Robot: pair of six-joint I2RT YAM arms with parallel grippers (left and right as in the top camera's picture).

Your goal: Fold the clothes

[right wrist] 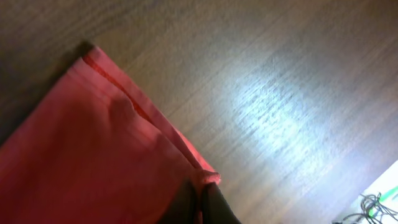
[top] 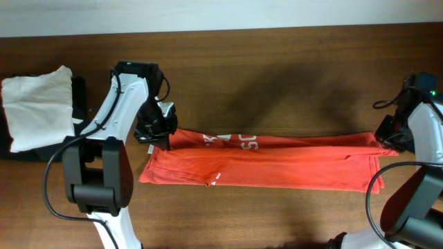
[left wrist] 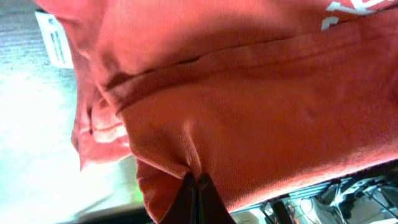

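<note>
The T-shirt fold [top: 181, 156] in my left gripper's fingers lies over the T-shirt's lower layer [top: 191, 140] and would settle there if released, so it is time to open.
The red-orange T-shirt [top: 263, 162] lies stretched into a long band across the table's middle, part of its white lettering showing near its upper left. My left gripper [top: 160, 133] is shut on the shirt's upper left edge; the left wrist view shows the fingers [left wrist: 196, 186] pinching a fold of the red cloth [left wrist: 249, 106], with a white label at the top left. My right gripper [top: 392, 142] is shut on the shirt's upper right corner; the right wrist view shows the fingers [right wrist: 205, 193] pinching the corner of the cloth [right wrist: 81, 143] above the wood.
A plain white folded garment [top: 38, 107] lies on a black folded garment [top: 79, 97] at the table's far left. Cables run by both arm bases. Bare wood lies behind and in front of the shirt.
</note>
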